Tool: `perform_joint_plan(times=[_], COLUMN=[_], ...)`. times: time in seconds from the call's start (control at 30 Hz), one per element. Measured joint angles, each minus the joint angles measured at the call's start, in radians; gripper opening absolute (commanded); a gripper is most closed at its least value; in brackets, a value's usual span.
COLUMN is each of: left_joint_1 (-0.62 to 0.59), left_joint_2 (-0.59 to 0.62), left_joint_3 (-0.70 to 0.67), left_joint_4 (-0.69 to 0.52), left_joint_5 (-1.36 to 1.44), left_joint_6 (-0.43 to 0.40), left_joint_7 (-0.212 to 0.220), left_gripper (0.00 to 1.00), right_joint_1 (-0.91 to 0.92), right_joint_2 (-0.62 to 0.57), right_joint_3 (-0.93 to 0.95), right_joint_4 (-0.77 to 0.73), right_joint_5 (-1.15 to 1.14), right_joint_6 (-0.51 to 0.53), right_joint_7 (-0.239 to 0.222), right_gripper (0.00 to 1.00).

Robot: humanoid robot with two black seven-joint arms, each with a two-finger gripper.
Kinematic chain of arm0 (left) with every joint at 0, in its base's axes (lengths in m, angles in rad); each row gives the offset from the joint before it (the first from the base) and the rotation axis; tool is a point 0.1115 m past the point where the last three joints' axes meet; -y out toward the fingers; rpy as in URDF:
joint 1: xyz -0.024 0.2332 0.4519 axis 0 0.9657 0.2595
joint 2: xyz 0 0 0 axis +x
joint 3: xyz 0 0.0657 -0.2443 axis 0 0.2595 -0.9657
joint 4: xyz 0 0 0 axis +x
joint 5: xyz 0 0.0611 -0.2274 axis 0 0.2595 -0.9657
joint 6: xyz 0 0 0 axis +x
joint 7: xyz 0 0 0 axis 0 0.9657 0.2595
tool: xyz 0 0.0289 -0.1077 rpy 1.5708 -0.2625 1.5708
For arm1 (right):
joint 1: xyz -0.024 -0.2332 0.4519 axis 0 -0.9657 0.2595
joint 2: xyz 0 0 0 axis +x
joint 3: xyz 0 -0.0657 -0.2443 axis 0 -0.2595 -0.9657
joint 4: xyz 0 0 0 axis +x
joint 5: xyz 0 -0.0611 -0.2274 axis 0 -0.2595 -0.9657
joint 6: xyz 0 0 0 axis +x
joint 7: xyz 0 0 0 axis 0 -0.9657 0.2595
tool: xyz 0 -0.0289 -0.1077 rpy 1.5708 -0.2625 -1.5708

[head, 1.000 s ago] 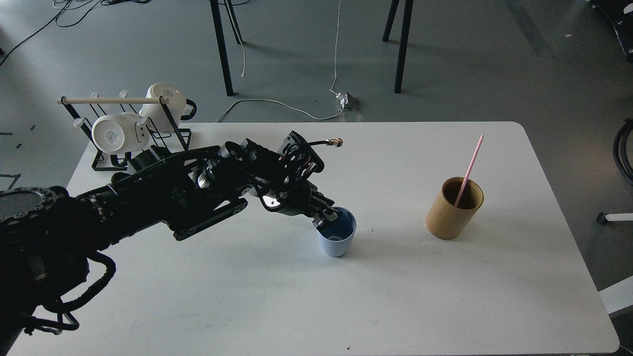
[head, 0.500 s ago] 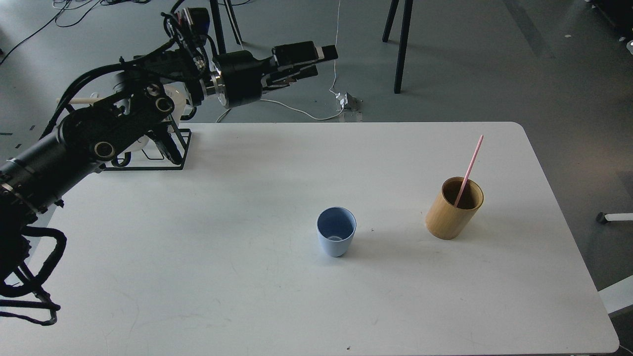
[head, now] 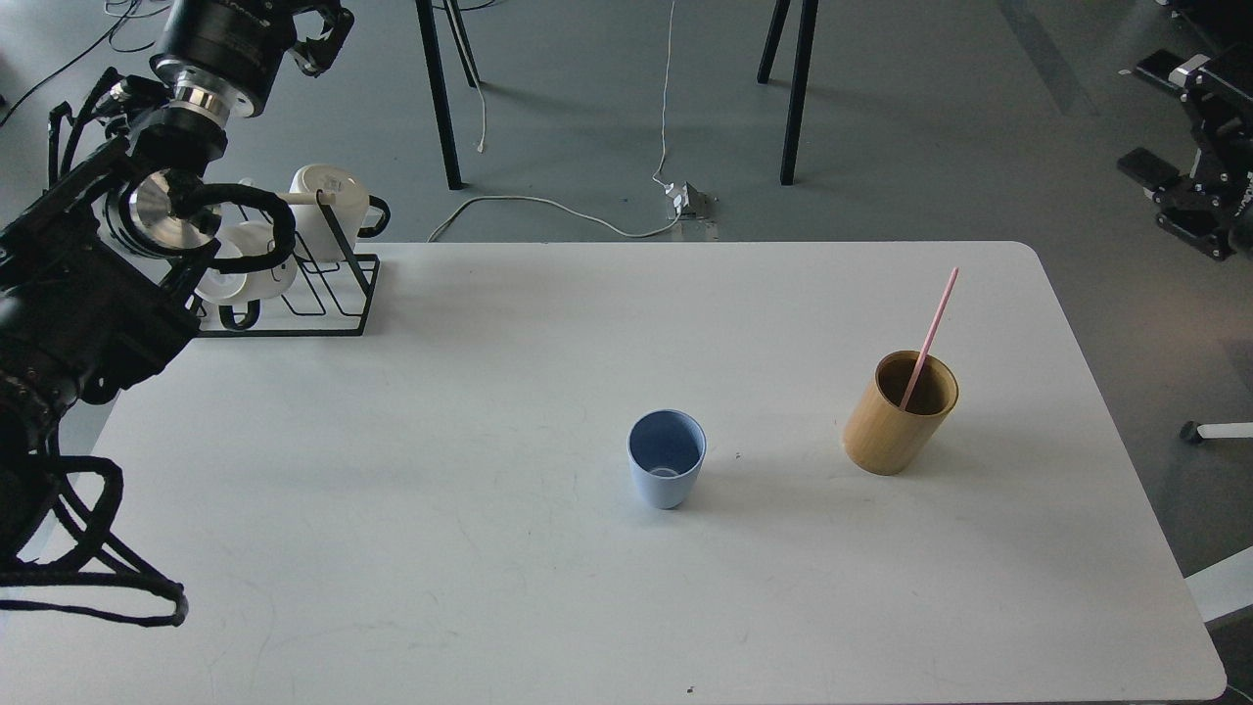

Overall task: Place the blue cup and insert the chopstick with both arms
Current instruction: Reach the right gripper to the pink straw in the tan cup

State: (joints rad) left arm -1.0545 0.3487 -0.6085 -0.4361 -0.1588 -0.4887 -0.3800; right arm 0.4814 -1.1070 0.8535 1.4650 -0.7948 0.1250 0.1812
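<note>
Next, my right gripper grabs the pink straw's upper end (head: 951,282), to insert the straw into the blue cup (head: 666,470).
The blue cup (head: 666,470) stands upright and empty on the white table (head: 440,548), a little right of the middle. The pink straw (head: 930,333) leans in the tan bamboo holder (head: 886,431), to the right of the cup. My left gripper (head: 318,24) is raised high at the top left, far from the cup. It is partly cut off by the view's edge, so its fingers cannot be told apart. My right gripper (head: 1147,117) shows at the upper right, off the table, with its two fingers spread apart and nothing between them.
A black wire rack (head: 338,294) with white mugs (head: 328,201) stands at the table's back left corner, partly behind my left arm. Black table legs (head: 440,108) and cables lie on the floor beyond the far edge.
My left gripper let go of the blue cup, rose and swung back to the upper left. The cup stayed in place. My right gripper has come into view at the upper right.
</note>
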Motion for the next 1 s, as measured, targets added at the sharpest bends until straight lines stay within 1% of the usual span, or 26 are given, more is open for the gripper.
perform_joint_plan(times=[0.07, 0.17, 0.27, 0.33, 0.4, 0.5, 0.6, 0.67, 0.8, 1.0], left_joint_1=[0.006, 0.013, 0.025, 0.034, 0.047, 0.063, 0.072, 0.075, 0.078, 0.079], left_joint_2=[-0.006, -0.014, -0.014, -0.011, -0.008, -0.005, -0.002, -0.002, -0.002, -0.005], left_joint_3=[0.002, 0.002, -0.001, -0.002, -0.003, -0.004, -0.004, -0.004, -0.003, -0.005], left_joint_4=[0.033, 0.051, 0.054, 0.054, 0.054, 0.054, 0.054, 0.054, 0.054, 0.054], left_joint_5=[-0.009, -0.015, -0.017, -0.018, -0.020, -0.030, -0.040, -0.042, -0.043, -0.045], left_joint_6=[0.000, 0.000, 0.000, 0.000, 0.000, 0.000, 0.000, 0.000, 0.000, 0.000], left_joint_7=[0.014, 0.023, 0.023, 0.024, 0.024, 0.024, 0.023, 0.023, 0.023, 0.019], left_gripper=[0.99, 0.99, 0.99, 0.99, 0.99, 0.99, 0.99, 0.99, 0.99, 0.99], right_joint_1=[-0.001, -0.003, -0.003, -0.001, 0.005, 0.014, 0.019, 0.024, 0.052, 0.144], right_joint_2=[0.014, 0.063, 0.124, 0.146, 0.161, 0.195, 0.233, 0.259, 0.292, 0.301], right_joint_3=[-0.047, -0.101, -0.151, -0.189, -0.237, -0.286, -0.313, -0.324, -0.354, -0.440], right_joint_4=[0.003, -0.009, -0.035, -0.053, -0.073, -0.093, -0.132, -0.153, -0.177, -0.192], right_joint_5=[-0.144, -0.316, -0.409, -0.442, -0.485, -0.548, -0.585, -0.593, -0.599, -0.599], right_joint_6=[-0.060, -0.153, -0.198, -0.205, -0.207, -0.207, -0.207, -0.206, -0.204, -0.192], right_joint_7=[0.003, 0.006, 0.008, 0.008, 0.007, -0.008, -0.036, -0.047, -0.057, -0.079], right_gripper=[0.98, 0.97, 0.94, 0.89, 0.80, 0.76, 0.69, 0.68, 0.60, 0.48])
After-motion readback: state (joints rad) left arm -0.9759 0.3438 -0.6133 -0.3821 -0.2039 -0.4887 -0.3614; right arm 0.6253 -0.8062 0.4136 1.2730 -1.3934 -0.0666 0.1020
